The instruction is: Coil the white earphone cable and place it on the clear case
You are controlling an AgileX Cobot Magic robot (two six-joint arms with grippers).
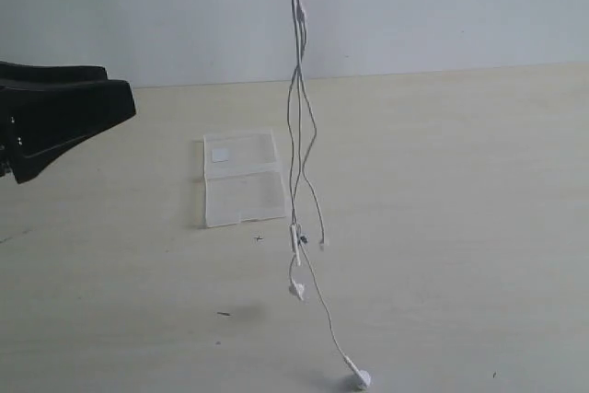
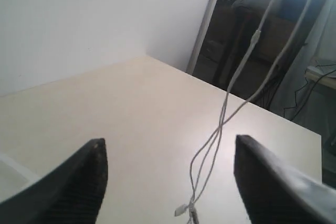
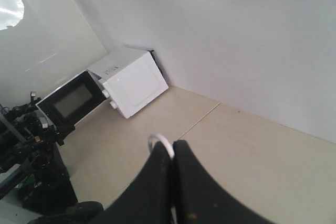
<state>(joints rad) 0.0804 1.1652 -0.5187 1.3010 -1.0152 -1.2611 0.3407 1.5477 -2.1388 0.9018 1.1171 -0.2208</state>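
My left gripper should next pick up the earphone cable [image 1: 296, 117] by its dangling parts above the earbuds. This gathers the cable so that it can be coiled.
The white earphone cable [image 1: 296, 117] hangs straight down from above the top of the exterior view. Its lowest earbud [image 1: 360, 378] touches the table, while another earbud [image 1: 296, 289] dangles just above it. The clear case [image 1: 242, 177] lies open and flat on the table, left of the hanging strands. My right gripper [image 3: 172, 145] is raised out of the exterior view and shut on a white loop of the cable [image 3: 160, 141]. My left gripper [image 2: 168, 148] is open at the exterior view's left edge, with the cable [image 2: 226, 103] hanging ahead between its fingers.
The beige table [image 1: 442, 227] runs to a white wall behind. A white microwave [image 3: 128, 80] and dark equipment sit at the table's far end in the right wrist view. The table's far corner [image 2: 149, 56] shows in the left wrist view.
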